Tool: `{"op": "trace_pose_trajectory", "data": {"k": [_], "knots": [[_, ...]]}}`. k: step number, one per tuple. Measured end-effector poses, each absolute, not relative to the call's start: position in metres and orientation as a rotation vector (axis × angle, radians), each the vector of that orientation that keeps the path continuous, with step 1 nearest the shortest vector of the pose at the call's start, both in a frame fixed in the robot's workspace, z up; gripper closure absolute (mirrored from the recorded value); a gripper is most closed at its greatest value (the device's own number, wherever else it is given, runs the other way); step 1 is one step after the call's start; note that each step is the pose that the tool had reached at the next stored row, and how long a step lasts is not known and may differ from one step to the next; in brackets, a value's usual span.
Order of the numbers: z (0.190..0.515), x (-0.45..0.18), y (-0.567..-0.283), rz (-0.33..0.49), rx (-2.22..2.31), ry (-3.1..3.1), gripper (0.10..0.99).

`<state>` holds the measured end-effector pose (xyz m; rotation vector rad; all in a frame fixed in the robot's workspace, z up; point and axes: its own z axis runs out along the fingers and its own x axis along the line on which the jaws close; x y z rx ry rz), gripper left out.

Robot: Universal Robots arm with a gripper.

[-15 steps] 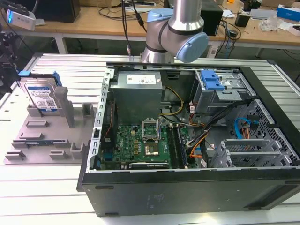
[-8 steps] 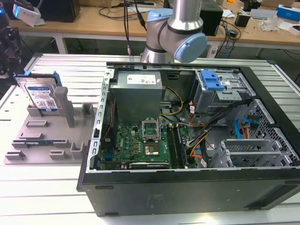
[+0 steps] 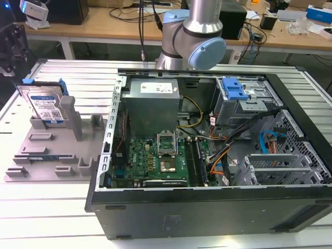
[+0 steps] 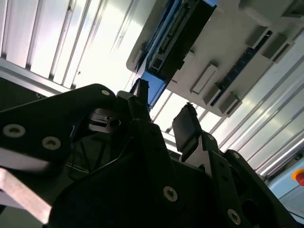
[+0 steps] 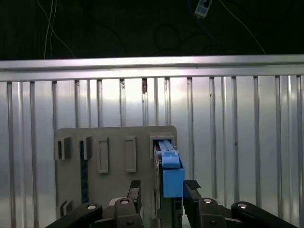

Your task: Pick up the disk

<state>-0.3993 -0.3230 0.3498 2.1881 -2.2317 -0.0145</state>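
Observation:
My gripper's fingers are still high above the blue bar [image 3: 63,85] on the disk's top edge [image 3: 41,84], so closing now would miss. My gripper lowers first, then closes on the disk.
The disk [image 3: 46,106] is a silver hard drive with a white-and-blue label and blue rails. It stands on edge in a slot of a grey holder [image 3: 52,155] at the exterior view's left. In the first wrist view I look down on the disk's [image 5: 171,166] top edge and blue rail, at one end of the holder [image 5: 114,137]. My gripper [image 5: 164,190] is open above it, and its two black fingers [image 5: 135,187] stand either side of the disk, apart from it. In the second wrist view the gripper [image 4: 164,111] is also open, with the disk [image 4: 175,38] beyond its fingertips.
An open computer case [image 3: 306,207] lies on the ribbed metal table [image 3: 52,218] to the holder's right. It holds a grey power supply [image 3: 153,93], a blue latch [image 3: 233,89] and a green board [image 3: 155,155]. The arm [image 3: 192,36] rises behind the case.

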Motion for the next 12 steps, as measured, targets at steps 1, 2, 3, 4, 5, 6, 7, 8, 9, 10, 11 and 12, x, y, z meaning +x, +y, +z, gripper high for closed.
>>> {"op": "trace_pose_trajectory", "data": {"k": [1, 2, 3, 4, 5, 6, 7, 8, 9, 10, 11, 12], "knots": [[0.3498, -0.3995, -0.3229, -0.014, 2.19, -2.23, 0.604], [0.3498, -0.3995, -0.3229, -0.014, 2.19, -2.23, 0.604], [0.3498, -0.3995, -0.3229, -0.014, 2.19, -2.229, 0.604], [0.3498, -0.3995, -0.3229, -0.014, 2.19, -2.229, 0.604], [0.3497, -0.3995, -0.3229, -0.014, 2.19, -2.229, 0.604], [0.3497, -0.3995, -0.3228, -0.014, 2.19, -2.229, 0.604], [0.3493, -0.3994, -0.3228, -0.014, 2.19, -2.229, 0.604], [0.349, -0.3994, -0.3226, -0.014, 2.19, -2.229, 0.604], [0.3488, -0.3995, -0.3224, -0.014, 2.19, -2.229, 0.604], [0.3485, -0.3995, -0.3217, -0.014, 2.19, -2.23, 0.604], [0.3484, -0.3994, -0.3209, -0.014, 2.19, -2.229, 0.604], [0.3482, -0.3994, -0.32, -0.014, 2.19, -2.229, 0.604]]}}
